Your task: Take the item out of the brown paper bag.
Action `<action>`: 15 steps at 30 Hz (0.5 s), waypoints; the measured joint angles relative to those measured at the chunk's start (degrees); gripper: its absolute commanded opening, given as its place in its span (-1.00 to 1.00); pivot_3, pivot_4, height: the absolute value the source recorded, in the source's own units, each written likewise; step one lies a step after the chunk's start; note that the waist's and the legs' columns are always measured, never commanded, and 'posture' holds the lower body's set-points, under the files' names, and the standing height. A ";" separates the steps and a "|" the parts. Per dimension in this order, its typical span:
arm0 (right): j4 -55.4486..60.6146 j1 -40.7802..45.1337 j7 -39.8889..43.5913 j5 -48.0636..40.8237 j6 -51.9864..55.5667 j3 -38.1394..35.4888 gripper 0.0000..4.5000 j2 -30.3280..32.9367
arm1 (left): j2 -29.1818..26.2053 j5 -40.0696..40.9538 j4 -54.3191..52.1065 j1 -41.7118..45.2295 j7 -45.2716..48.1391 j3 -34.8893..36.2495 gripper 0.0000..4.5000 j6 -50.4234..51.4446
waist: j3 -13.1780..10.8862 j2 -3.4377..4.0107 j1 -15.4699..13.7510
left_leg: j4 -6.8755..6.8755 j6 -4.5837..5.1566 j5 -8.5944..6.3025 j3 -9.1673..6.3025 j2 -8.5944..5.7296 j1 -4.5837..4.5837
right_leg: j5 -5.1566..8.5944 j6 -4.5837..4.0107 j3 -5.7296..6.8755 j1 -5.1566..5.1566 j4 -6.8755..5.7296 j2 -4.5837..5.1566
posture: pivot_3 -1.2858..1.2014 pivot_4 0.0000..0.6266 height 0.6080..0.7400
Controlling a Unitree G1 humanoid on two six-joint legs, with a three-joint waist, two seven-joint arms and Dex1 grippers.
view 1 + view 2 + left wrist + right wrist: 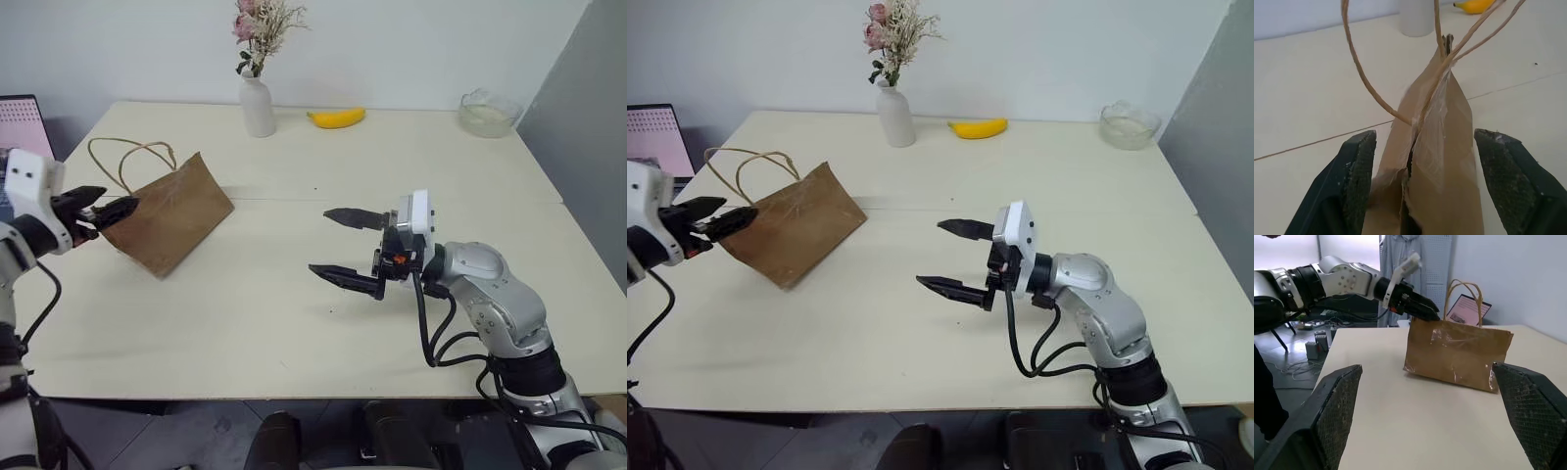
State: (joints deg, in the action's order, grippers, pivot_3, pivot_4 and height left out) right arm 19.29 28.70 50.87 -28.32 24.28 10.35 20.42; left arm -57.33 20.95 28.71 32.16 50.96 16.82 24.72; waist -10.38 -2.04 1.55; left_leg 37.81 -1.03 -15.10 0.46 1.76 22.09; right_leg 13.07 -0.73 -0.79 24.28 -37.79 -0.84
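My fingers are on either side of the bag's paper [167, 223] short of the tan loop handle [154, 146], so my left gripper should first rise about 4 cm before closing on the handle.
The brown paper bag [174, 217] stands crinkled on the cream table [294, 333] at the left, its two tan loop handles [125, 155] raised. My left gripper [116, 211] is level at the bag's near top corner. In the left wrist view its fingers [1356, 181] are open, one on each side of the bag's folded end [1440, 147], a little apart from the paper. My right gripper [321, 242] hovers open over the table's middle with nothing in it, pointing at the bag [1457, 355]. The item is hidden.
At the table's back edge stand a white vase [258, 106] with dried flowers, a yellow banana [336, 117] and a glass bowl [487, 113]. A screen [24, 122] sits beyond the table's left edge.
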 measured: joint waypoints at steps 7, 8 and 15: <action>1.07 0.77 -0.44 -0.54 1.76 -0.05 1.00 0.08 | 0.00 -4.12 10.31 11.32 2.16 -3.53 0.49 -2.68 | 0.00 -0.05 0.03 | 0.03 0.00 0.00 -0.01 -0.02 0.15 | -0.01 0.01 0.02 0.09 0.00 -0.01 | 0.03 -0.52 1.00; 1.37 0.93 -0.51 -0.59 1.93 -0.05 1.00 0.10 | 0.01 -4.57 11.59 12.41 2.24 -3.71 0.49 -3.40 | 0.00 -0.05 0.03 | 0.03 0.00 0.00 -0.01 -0.02 0.15 | -0.01 0.01 0.02 0.09 -0.01 -0.01 | 0.03 -0.52 1.00; 2.62 1.13 -0.92 -1.08 2.39 -0.05 1.00 0.23 | 0.13 -5.63 17.29 17.42 4.67 -4.02 0.49 -6.16 | 0.00 -0.06 0.05 | 0.06 0.00 0.00 -0.01 -0.01 0.24 | 0.00 0.02 0.07 0.12 -0.01 -0.01 | 0.03 -0.52 1.00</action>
State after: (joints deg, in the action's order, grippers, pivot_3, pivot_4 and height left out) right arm 21.91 29.83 49.94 -29.40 26.68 10.30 20.64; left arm -57.19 15.32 45.99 49.58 55.63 12.80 18.56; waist -10.38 -2.10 1.60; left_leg 37.86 -1.02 -15.09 0.45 1.75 22.33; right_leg 13.07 -0.71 -0.72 24.41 -37.81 -0.85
